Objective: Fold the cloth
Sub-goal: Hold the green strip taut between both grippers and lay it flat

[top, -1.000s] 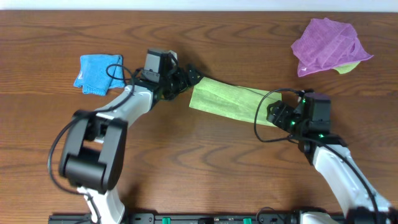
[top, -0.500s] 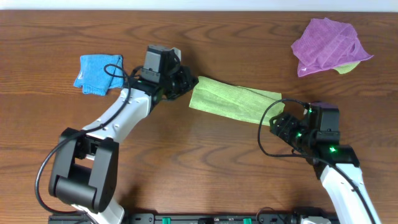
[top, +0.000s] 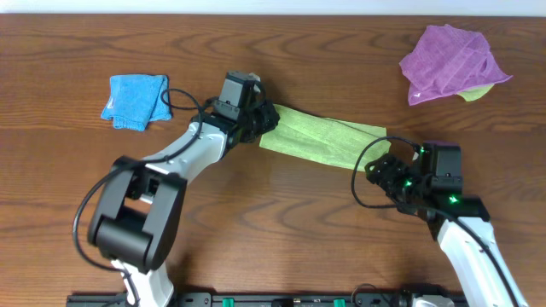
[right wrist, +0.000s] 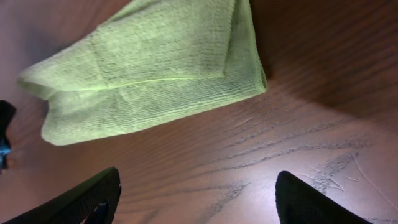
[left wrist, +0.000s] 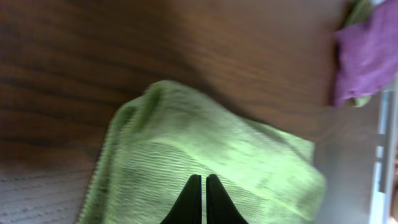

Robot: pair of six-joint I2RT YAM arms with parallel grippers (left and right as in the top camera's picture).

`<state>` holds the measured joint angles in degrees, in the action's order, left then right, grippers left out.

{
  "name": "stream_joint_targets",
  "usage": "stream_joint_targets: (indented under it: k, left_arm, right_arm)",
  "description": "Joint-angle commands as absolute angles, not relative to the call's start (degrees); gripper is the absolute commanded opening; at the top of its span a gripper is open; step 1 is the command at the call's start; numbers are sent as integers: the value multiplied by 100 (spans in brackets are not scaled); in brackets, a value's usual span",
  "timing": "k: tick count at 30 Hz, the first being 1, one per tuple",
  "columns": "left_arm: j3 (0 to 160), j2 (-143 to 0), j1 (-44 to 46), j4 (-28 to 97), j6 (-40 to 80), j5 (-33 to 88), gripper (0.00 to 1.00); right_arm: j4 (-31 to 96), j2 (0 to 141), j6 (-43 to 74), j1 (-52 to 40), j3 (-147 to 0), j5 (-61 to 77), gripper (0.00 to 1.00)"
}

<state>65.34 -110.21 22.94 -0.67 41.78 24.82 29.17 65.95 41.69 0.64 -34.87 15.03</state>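
The robot's right gripper will next pinch the edge of the lime-green cloth's short end to fold that end over toward the left gripper.
The cloth [top: 320, 138] is a lime-green strip folded lengthwise, lying slantwise at the middle of the wooden table. My left gripper [top: 266, 118] is at its left end. In the left wrist view its fingertips [left wrist: 203, 180] are pressed together over the green fabric [left wrist: 205, 149], and no fold shows between them. My right gripper [top: 381, 169] sits just off the cloth's right end, well above the wood. In the right wrist view it [right wrist: 199, 193] stands wide open over bare table, with the cloth's end [right wrist: 155, 68] ahead of it and untouched.
A crumpled purple cloth [top: 450, 61] lies at the back right, with a yellow-green scrap [top: 479, 91] under its edge. A folded bright blue cloth [top: 135, 100] lies at the back left, behind the left arm.
The left gripper went from open to shut and slid right, onto the cloth's left end. The right gripper backed off the right end and opened a little wider. The cloth has not moved.
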Motion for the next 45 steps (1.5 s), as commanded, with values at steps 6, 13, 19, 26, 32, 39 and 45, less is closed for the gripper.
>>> stream_joint_targets:
  k: [6, 13, 19, 26, 32, 39, 45]
  left_arm:
    - [6554, -11550, 2296, -346, 4160, 2353, 6]
    - [6554, -11716, 2305, -362, 4152, 2204, 6]
    - [6554, -11775, 2316, -281, 4112, 2084, 6]
    - [6554, -11775, 2329, -56, 3964, 2018, 6]
    - [6552, -11775, 2329, 176, 3870, 1988, 6]
    - [6552, -11775, 2329, 377, 3815, 1925, 6]
    - [6552, -11775, 2329, 526, 3767, 1905, 6]
  right_arm:
    - [2755, 6989, 4436, 73, -3588, 1549, 80]
    - [2464, 7330, 4541, 73, -3588, 1546, 80]
    - [2119, 7843, 4543, 73, -3588, 1546, 80]
    - [1643, 8239, 4543, 73, -3588, 1544, 79]
    - [1317, 8523, 4567, 73, -3588, 1529, 77]
    - [1037, 8790, 4567, 73, -3588, 1409, 74]
    - [838, 8943, 4565, 73, -3588, 1302, 72]
